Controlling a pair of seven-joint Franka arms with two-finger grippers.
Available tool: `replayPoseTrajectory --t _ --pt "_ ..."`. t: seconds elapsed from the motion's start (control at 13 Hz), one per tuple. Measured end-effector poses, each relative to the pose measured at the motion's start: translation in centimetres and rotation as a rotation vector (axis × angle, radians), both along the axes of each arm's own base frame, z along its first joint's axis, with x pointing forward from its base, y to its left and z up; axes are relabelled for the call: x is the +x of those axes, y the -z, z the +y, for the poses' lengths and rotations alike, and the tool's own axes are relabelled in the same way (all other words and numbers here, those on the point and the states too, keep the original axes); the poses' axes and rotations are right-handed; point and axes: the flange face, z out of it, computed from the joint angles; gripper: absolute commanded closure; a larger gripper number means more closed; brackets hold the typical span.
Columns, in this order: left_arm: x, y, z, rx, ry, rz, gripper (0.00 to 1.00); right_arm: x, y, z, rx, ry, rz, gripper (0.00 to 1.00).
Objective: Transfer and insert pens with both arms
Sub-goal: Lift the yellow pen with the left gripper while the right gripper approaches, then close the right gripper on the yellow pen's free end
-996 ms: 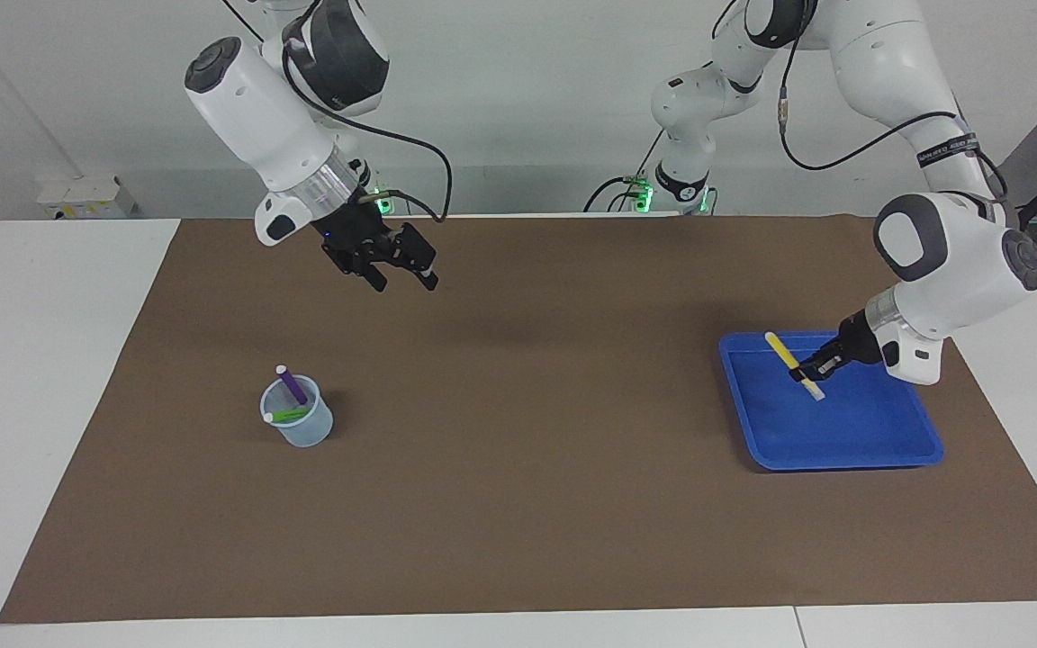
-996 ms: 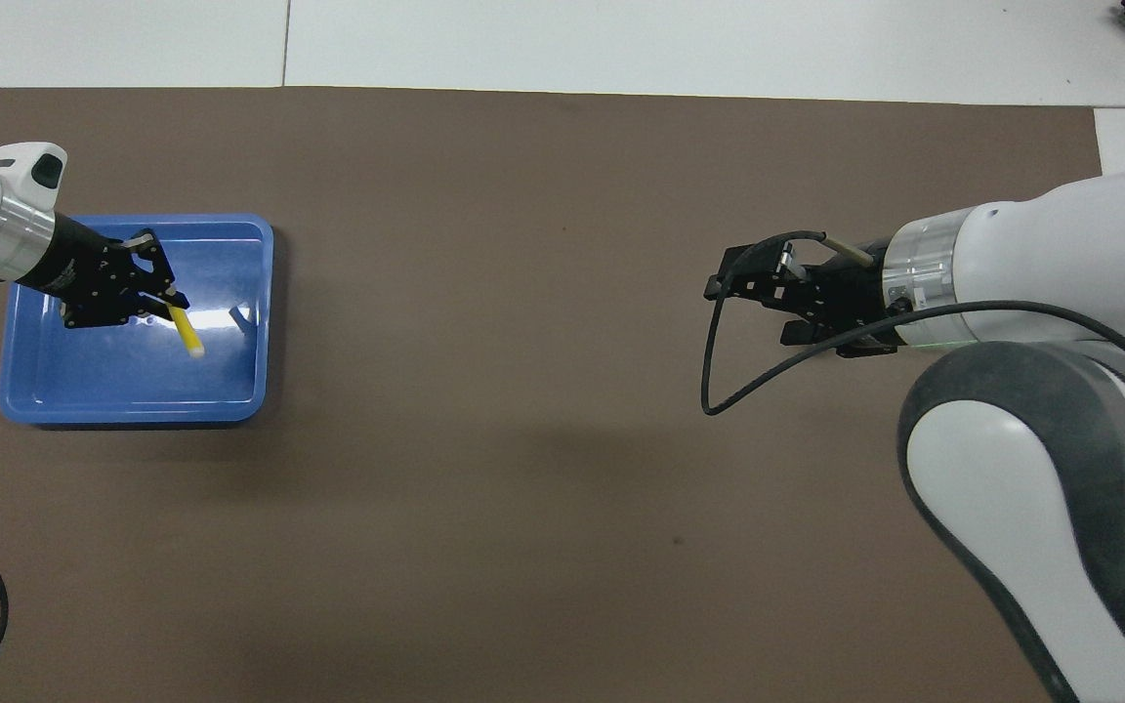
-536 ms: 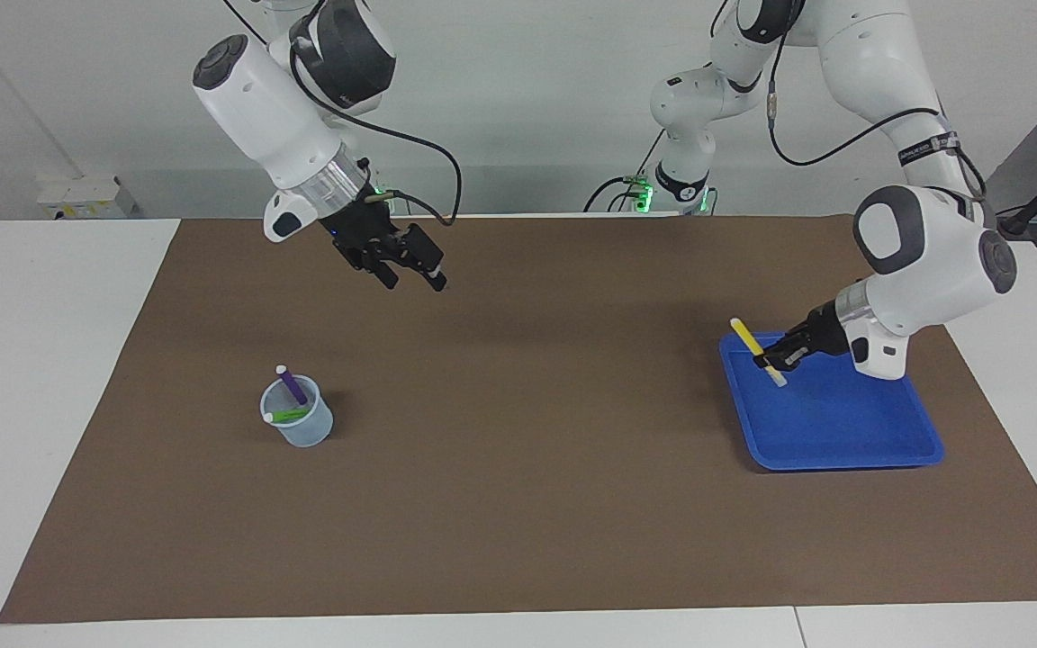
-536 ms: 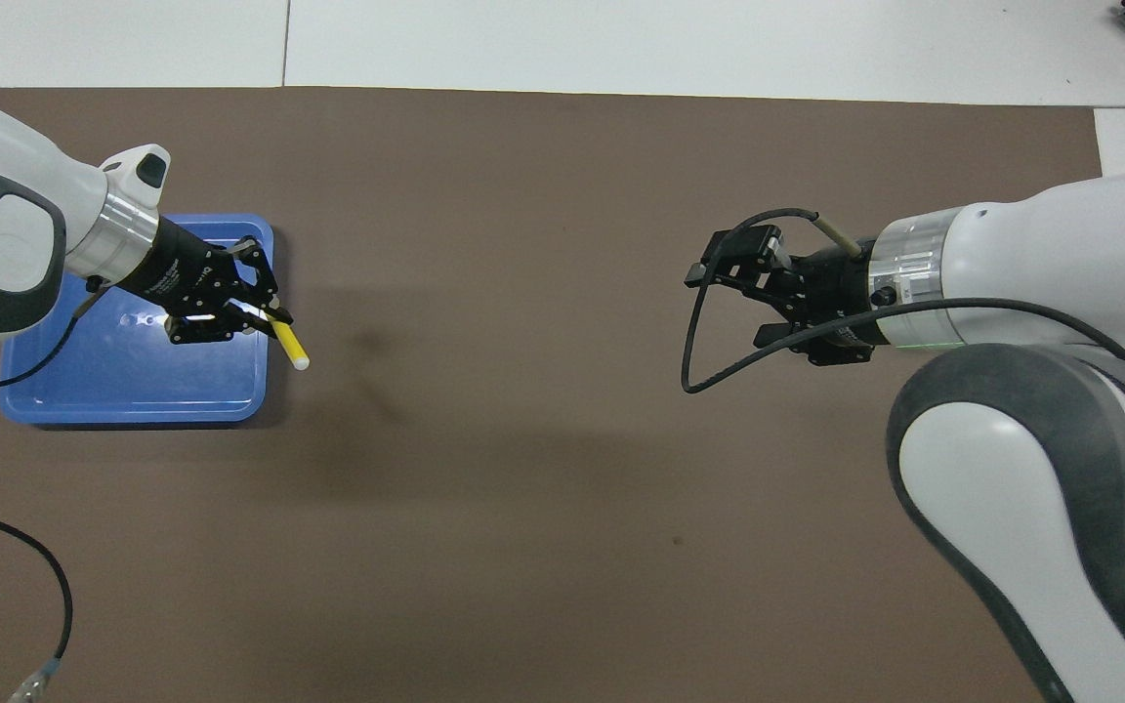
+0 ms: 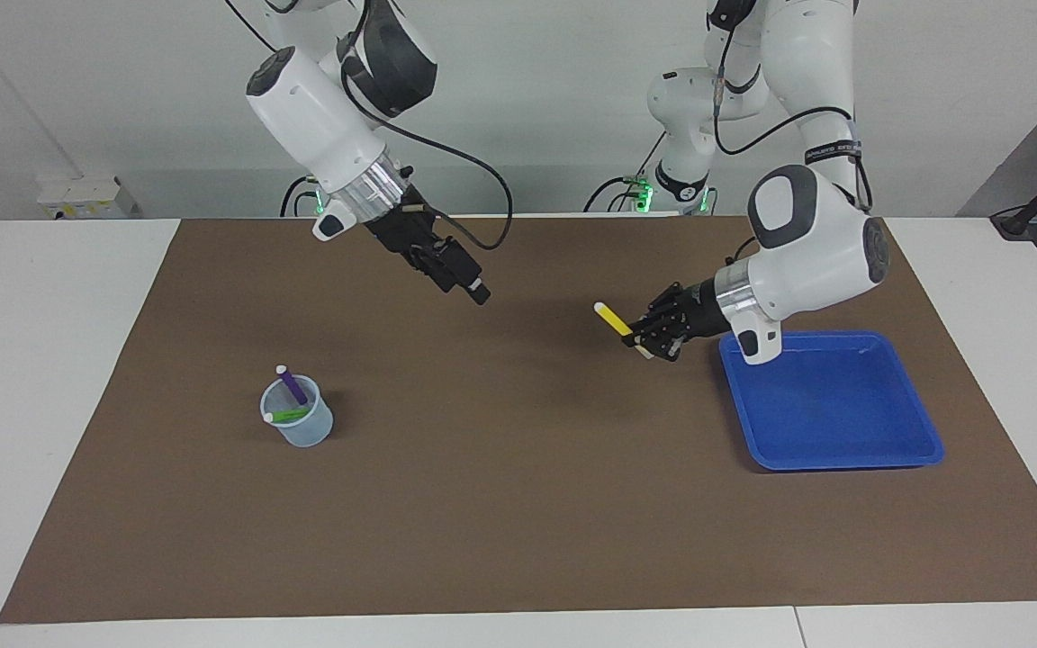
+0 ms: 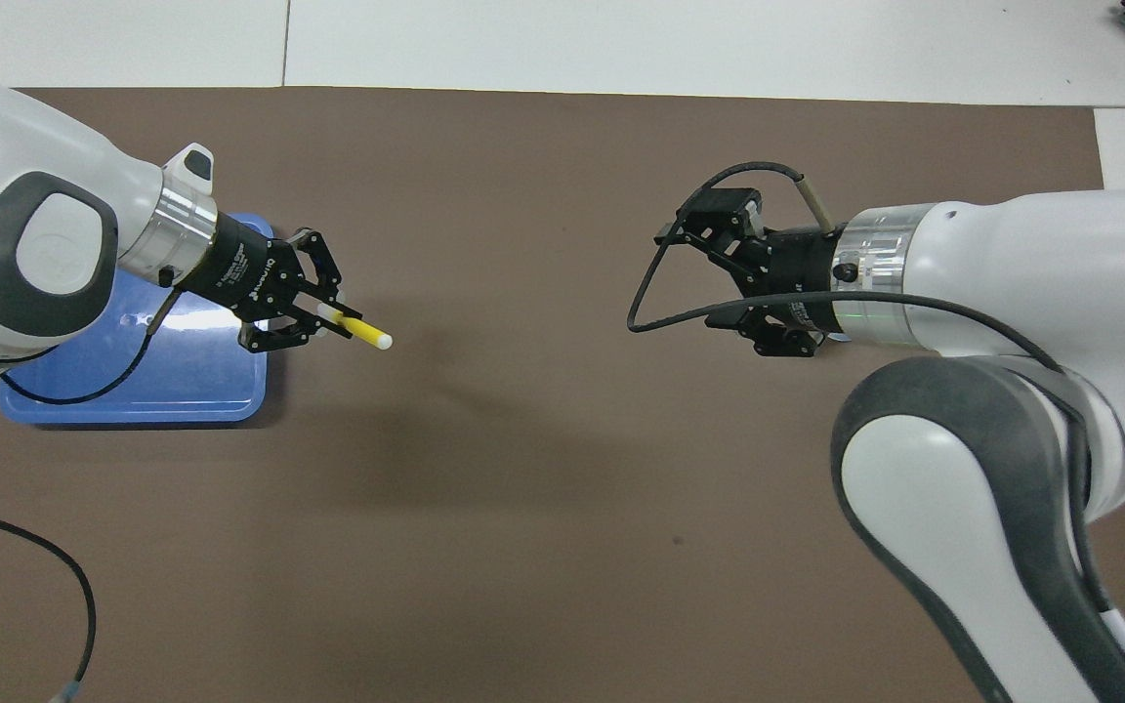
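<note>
My left gripper's fingers cover the other end of the yellow pen point(image 5: 610, 318), so my right gripper should grab the yellow pen next by its pale end that sticks out.
My left gripper point(image 5: 642, 339) is shut on the yellow pen point(image 5: 610, 318) and holds it tilted in the air over the brown mat, just off the blue tray point(image 5: 834, 409) toward the table's middle. In the overhead view the left gripper point(image 6: 326, 319) holds the yellow pen point(image 6: 367, 335) with its yellow end pointing toward my right gripper's side point(image 6: 719, 278). My right gripper point(image 5: 472, 286) is open and empty, raised over the middle of the mat. The purple pen point(image 5: 292, 385) and the green pen point(image 5: 287, 415) stand in a clear cup point(image 5: 301, 430) toward the right arm's end.
The blue tray holds nothing and also shows in the overhead view point(image 6: 133, 386), partly under the left arm. A brown mat point(image 5: 518, 504) covers most of the white table. The cup is hidden in the overhead view by the right arm.
My left gripper has lifted the yellow pen out of the blue tray and carried it toward the table's middle. My right gripper has moved toward the middle as well.
</note>
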Motion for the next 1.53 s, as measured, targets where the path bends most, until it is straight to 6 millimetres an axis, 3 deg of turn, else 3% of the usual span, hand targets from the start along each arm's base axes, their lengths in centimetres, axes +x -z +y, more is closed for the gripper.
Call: replayPoseTrajectory --t 0.15,0.38,0.69,0.92,1.3,1.53 --pt "0.0 -0.4 -2.0 -0.042 -0.086 0.022 1.00 -0.3 0.5 1.4 0.011 0.033 0.008 0.00" --pt "0.0 0.0 -3.1 -0.118 -0.168 0.041 1.00 -0.3 1.8 3.6 0.024 0.073 0.002 0.02" --pt "-1.3 0.3 -7.2 -0.116 -0.192 0.026 1.00 0.4 3.5 4.7 0.022 0.092 -0.028 0.19" --pt "-1.6 0.2 -7.9 -0.114 -0.195 0.026 1.00 0.3 3.8 5.7 0.024 0.088 -0.041 0.27" --pt "-1.6 0.2 -7.8 -0.114 -0.197 0.026 1.00 0.4 3.6 5.7 0.026 0.089 -0.044 0.55" --pt "-1.5 0.2 -7.7 -0.113 -0.199 0.026 1.00 0.4 3.7 5.6 0.026 0.090 -0.044 0.81"
